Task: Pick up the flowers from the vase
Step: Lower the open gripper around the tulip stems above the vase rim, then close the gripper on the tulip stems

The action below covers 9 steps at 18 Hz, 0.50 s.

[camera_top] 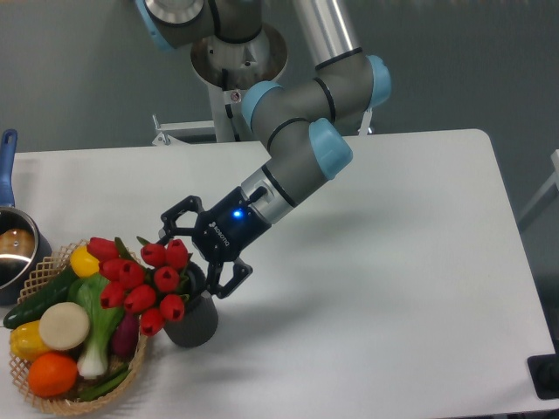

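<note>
My gripper grabs the flowers (144,279) by their green stems next, to lift them out of the vase (194,319).
The flowers (144,279), a bunch of red closed tulip heads on green stems, lean out to the left from the vase (194,319), a dark grey ribbed cylinder near the table's front left. My gripper (194,255) is open and tilted down to the left, its black fingers spread on either side of the bunch's right end, right above the vase mouth. One fingertip (168,229) is just above the top tulips, the other (223,288) is at the vase's right rim. Nothing is held.
A woven wicker basket (44,271) with yellow, green, orange and white vegetables sits left of the vase, touching the tulip heads. A blue-handled steel pot (13,249) stands at the left edge. The robot's base column (236,78) rises behind the table.
</note>
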{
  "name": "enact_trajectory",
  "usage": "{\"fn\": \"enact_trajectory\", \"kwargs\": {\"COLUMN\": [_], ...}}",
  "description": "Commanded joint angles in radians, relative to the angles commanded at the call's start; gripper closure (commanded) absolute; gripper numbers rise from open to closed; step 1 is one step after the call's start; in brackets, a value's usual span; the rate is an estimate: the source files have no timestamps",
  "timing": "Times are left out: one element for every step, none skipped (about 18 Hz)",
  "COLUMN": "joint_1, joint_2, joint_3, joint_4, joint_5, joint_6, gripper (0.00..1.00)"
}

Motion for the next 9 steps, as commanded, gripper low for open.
{"fn": "enact_trajectory", "kwargs": {"joint_1": [0.000, 0.002, 0.002, 0.002, 0.002, 0.002, 0.002, 0.002, 0.002], "joint_2": [0.002, 0.002, 0.003, 0.005, 0.008, 0.011, 0.017, 0.020, 0.021], "joint_3": [0.002, 0.006, 0.009, 0.009, 0.005, 0.000, -0.002, -0.002, 0.000], "joint_4": [0.000, 0.000, 0.000, 0.000, -0.002, -0.002, -0.002, -0.002, -0.002], "joint_5": [0.006, 0.015, 0.028, 0.041, 0.058, 0.075, 0.078, 0.078, 0.078], "joint_6": [0.002, 0.002, 0.000, -0.003, -0.005, -0.005, -0.006, -0.008, -0.015], "gripper": [0.88, 0.90, 0.94, 0.98, 1.00, 1.00, 1.00, 1.00, 1.00]}}
